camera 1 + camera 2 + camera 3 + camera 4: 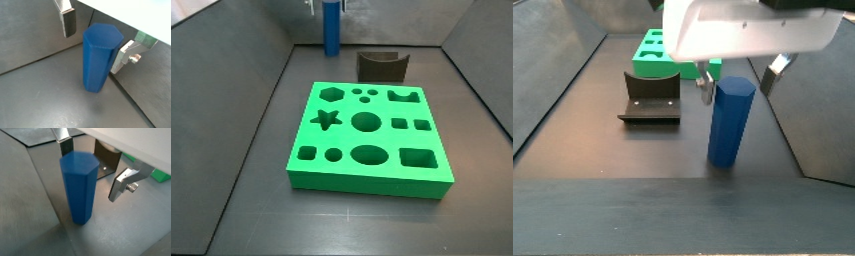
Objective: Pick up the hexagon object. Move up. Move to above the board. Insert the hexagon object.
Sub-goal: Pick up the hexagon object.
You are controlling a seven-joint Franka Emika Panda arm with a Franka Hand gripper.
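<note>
I need to grab the hexagon object by its top end (331, 8) (102, 43) with my gripper next, so its lower end stays free to go into the board's hexagonal hole.
The hexagon object (97, 57) is a tall blue prism standing upright on the dark floor; it shows in both wrist views (80, 188) and in both side views (331, 28) (730, 120). My gripper (98, 39) is open, with one silver finger on each side of the peg's top, neither touching it; it also shows in a wrist view (94, 164) and in both side views (742, 75) (327, 6). The green board (372, 135) with shaped holes (651, 50) lies flat in the middle of the floor, and part of it shows behind the gripper.
The dark fixture (381, 65) stands between the peg and the board; it also shows in a side view (651, 100). Grey walls enclose the floor (251, 150), and the peg stands close to a side wall (814, 120).
</note>
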